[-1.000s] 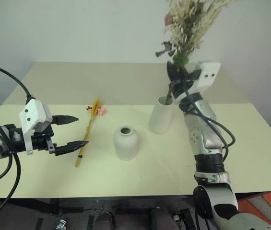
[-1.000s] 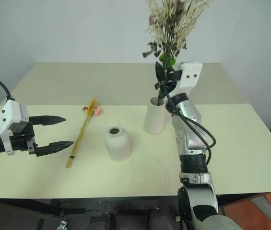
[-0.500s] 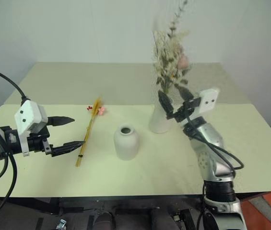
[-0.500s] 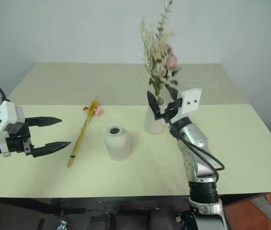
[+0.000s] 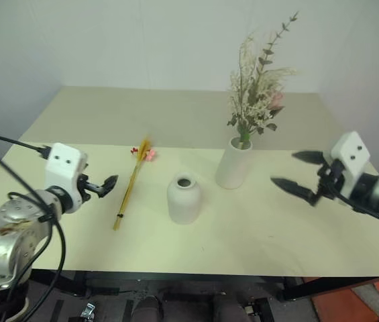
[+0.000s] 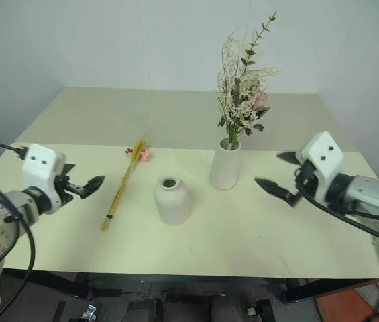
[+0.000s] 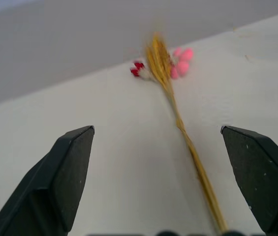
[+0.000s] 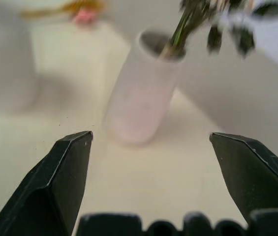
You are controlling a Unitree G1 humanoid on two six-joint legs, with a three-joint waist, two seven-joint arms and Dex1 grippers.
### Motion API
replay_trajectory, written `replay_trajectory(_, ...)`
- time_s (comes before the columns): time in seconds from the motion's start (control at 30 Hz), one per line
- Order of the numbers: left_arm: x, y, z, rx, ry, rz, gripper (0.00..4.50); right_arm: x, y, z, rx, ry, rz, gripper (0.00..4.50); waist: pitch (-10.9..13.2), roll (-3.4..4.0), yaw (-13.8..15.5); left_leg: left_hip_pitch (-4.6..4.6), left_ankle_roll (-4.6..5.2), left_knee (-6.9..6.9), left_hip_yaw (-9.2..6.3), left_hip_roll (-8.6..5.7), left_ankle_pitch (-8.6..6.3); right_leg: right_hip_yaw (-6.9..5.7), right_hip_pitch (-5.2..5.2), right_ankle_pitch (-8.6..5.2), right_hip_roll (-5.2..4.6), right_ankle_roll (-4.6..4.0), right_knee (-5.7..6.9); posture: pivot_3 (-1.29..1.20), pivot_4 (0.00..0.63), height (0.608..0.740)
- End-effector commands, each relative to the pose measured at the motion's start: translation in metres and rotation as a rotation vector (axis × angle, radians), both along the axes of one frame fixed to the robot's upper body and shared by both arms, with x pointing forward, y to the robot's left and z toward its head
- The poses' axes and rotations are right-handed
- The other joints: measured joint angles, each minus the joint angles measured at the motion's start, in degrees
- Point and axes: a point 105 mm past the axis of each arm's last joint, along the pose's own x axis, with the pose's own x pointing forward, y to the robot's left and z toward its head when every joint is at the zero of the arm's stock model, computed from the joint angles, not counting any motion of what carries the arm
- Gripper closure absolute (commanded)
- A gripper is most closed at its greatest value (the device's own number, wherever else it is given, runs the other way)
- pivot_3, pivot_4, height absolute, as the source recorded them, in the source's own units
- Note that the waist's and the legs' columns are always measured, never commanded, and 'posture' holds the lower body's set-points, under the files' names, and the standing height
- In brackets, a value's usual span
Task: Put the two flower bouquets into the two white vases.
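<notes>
The left gripper grabs the spray by its bare stem point(image 5: 132, 180) point(image 7: 184, 133) next, below the delicate pink and red petals that crowd the spray's head.
The bushy cream bouquet point(image 5: 256, 87) with a pink rose stands upright in the taller white vase point(image 5: 233, 163). To its right my right gripper point(image 5: 283, 168) hangs open above the table, apart from the vase, with nothing between its fingers. In the right wrist view the taller vase point(image 8: 141, 93) lies ahead of them. The shorter round vase point(image 5: 184, 199) stands empty at the table's middle. Left of it, the slim yellow spray point(image 5: 131, 184) with pink and red blooms lies flat. My left gripper point(image 6: 82, 181) is open just left of the spray point(image 7: 178, 118), pointing toward it.
The cream table point(image 5: 243, 228) has a seam across its middle and a wall behind it. Its front edge runs close below both arms. Bare tabletop lies between the short vase and the right gripper.
My right gripper has let go of the bushy bouquet, which now stands in the taller vase, and has drawn back to the right and lower. My left gripper has turned and moved toward the spray.
</notes>
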Motion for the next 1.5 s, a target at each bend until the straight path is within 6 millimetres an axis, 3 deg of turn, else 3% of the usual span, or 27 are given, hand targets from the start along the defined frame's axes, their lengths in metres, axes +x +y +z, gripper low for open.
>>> replay_trajectory(0.03,0.014,-0.009,-0.01,0.015,0.093,0.051,0.0,-0.015,-0.007,0.014,-0.049,0.023,0.082,0.03,0.0,-0.07,-0.1,0.03,0.0,0.0,-0.04,-0.01,0.0,0.01,0.06,0.01,0.01,0.01,-0.03,0.0,0.15,0.74)
replay_trajectory(0.13,0.032,-0.018,-0.017,-0.009,0.139,0.075,0.0,-0.025,-0.012,0.018,-0.069,0.057,0.126,0.03,-0.1,-0.09,-0.6,0.0,0.0,0.0,-0.05,-0.04,0.0,0.05,0.06,0.07,0.01,0.1,-0.09,0.0,0.15,0.74)
replay_trajectory(0.33,0.06,-0.017,-0.026,-0.005,0.249,0.137,0.0,-0.025,-0.02,0.021,-0.075,0.048,0.048,0.03,-0.1,-0.09,-0.4,-0.13,0.01,-0.02,-0.11,-0.06,0.0,0.03,0.01,0.28,0.04,0.45,-0.24,0.0,0.15,0.74)
replay_trajectory(0.53,0.072,-0.022,-0.03,-0.07,0.333,0.089,0.0,-0.033,-0.021,0.014,-0.073,0.065,0.014,0.03,-0.1,-0.1,-0.1,-0.3,0.0,-0.02,-0.13,-0.17,-0.01,0.02,-0.01,0.33,-0.08,0.54,-0.44,0.0,0.15,0.74)
replay_trajectory(0.7,0.077,-0.026,-0.036,-0.05,0.383,0.052,1.23,-0.035,-0.024,0.013,-0.06,0.062,-0.027,0.0,-0.1,-0.1,0.0,-0.43,0.0,-0.02,-0.14,-0.21,-0.01,0.01,-0.07,0.36,-0.12,0.59,-0.48,0.0,0.15,0.74)
replay_trajectory(1.03,0.087,-0.033,-0.039,0.002,0.409,0.025,4.47,-0.047,-0.031,0.013,-0.061,0.086,-0.019,0.0,-0.1,-0.1,0.1,-0.42,0.0,0.0,-0.17,-0.25,0.0,0.01,-0.04,0.4,-0.14,0.65,-0.48,0.0,0.15,0.74)
replay_trajectory(1.2,0.089,-0.031,-0.036,0.0,0.374,0.047,4.47,-0.051,-0.035,0.014,-0.063,0.079,-0.001,0.0,-0.1,-0.1,0.1,-0.4,0.0,0.0,-0.17,-0.26,0.0,0.02,-0.02,0.41,-0.14,0.67,-0.47,0.0,0.15,0.74)
replay_trajectory(1.27,0.096,-0.028,-0.025,-0.023,0.259,0.082,4.47,-0.051,-0.036,0.015,-0.064,0.075,-0.003,0.0,-0.1,-0.1,0.1,-0.39,0.0,0.0,-0.19,-0.26,0.0,0.01,-0.02,0.42,-0.14,0.68,-0.47,0.0,0.15,0.74)
replay_trajectory(1.33,0.101,-0.032,0.015,-0.169,-0.045,0.061,4.47,-0.051,-0.038,0.015,-0.065,0.065,-0.006,0.0,-0.1,-0.1,0.0,-0.41,-0.01,0.01,-0.19,-0.26,0.0,0.02,-0.03,0.42,-0.15,0.69,-0.49,0.0,0.15,0.74)
replay_trajectory(1.4,0.089,-0.031,0.06,-0.384,-0.294,0.011,4.47,-0.05,-0.04,0.016,-0.064,0.051,-0.009,0.0,-0.1,-0.11,0.0,-0.45,-0.01,0.0,-0.17,-0.23,0.0,0.04,-0.04,0.46,-0.17,0.64,-0.53,0.0,0.15,0.74)
replay_trajectory(1.5,0.06,-0.036,0.111,-0.666,-0.527,-0.167,4.47,-0.049,-0.04,0.017,-0.056,0.035,-0.01,0.0,0.0,-0.16,0.2,-0.62,-0.01,0.05,-0.18,-0.23,0.0,0.0,-0.13,0.69,-0.17,0.28,-0.55,0.0,0.15,0.74)
